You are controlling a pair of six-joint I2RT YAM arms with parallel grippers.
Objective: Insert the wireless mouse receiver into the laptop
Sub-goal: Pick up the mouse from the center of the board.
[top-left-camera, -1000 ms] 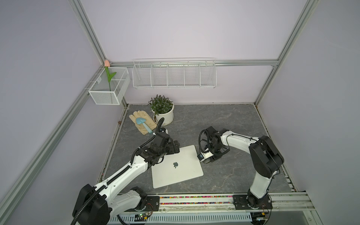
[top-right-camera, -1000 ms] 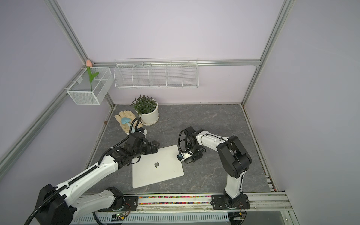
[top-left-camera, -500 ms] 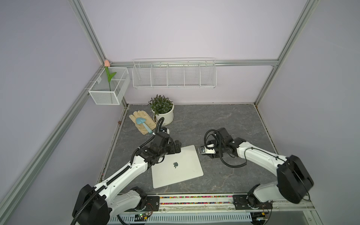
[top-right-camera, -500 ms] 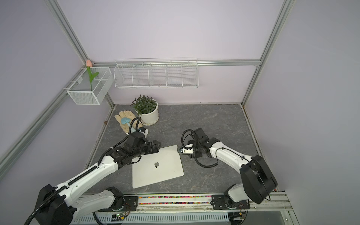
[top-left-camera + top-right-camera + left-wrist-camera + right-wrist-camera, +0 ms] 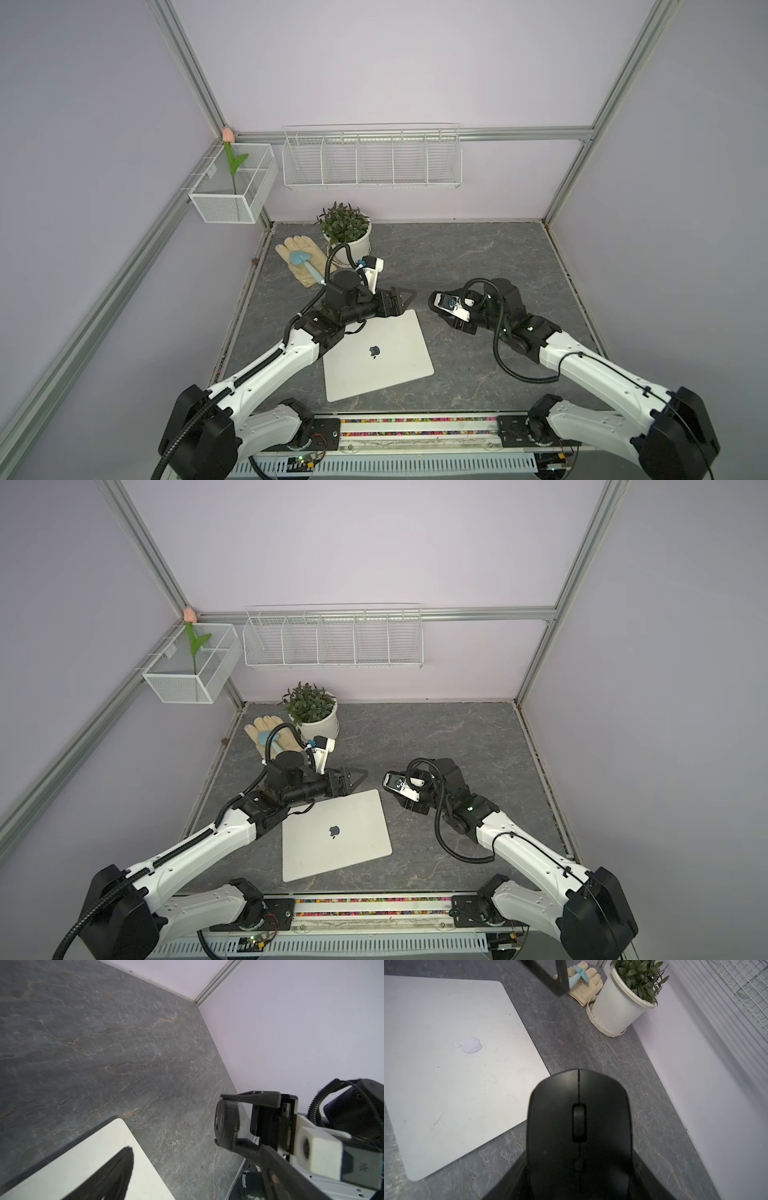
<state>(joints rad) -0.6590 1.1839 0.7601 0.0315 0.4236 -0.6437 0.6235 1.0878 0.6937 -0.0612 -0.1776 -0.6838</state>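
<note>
My left gripper reaches the mouse and grabs its exposed scroll-wheel end next, leaving the opposite end free for my right gripper to let go and take a new hold.
The closed silver laptop [image 5: 376,353] [image 5: 332,837] lies flat on the grey floor, logo up. My right gripper [image 5: 440,305] [image 5: 395,785] hovers just past its far right corner, shut on a black computer mouse [image 5: 579,1118] [image 5: 225,1124] that sits lengthwise between its fingers [image 5: 512,1178]. My left gripper [image 5: 409,301] [image 5: 359,777] hangs over the laptop's far edge with its jaws wide apart and nothing between them, facing the mouse. The left wrist view shows the laptop's corner [image 5: 116,1126] under that gripper [image 5: 194,1147]. The wireless mouse receiver shows in no view.
A white plant pot [image 5: 347,239] [image 5: 618,1007] stands at the back left. Beside it lie a beige glove [image 5: 301,259] and a blue trowel [image 5: 303,264]. Wire baskets [image 5: 370,160] hang on the back wall.
My right arm's shoulder and elbow have swung out to the right and dropped low. Its gripper with the mouse stays near the laptop's far right corner. The left arm has risen a little and shifted to the right.
</note>
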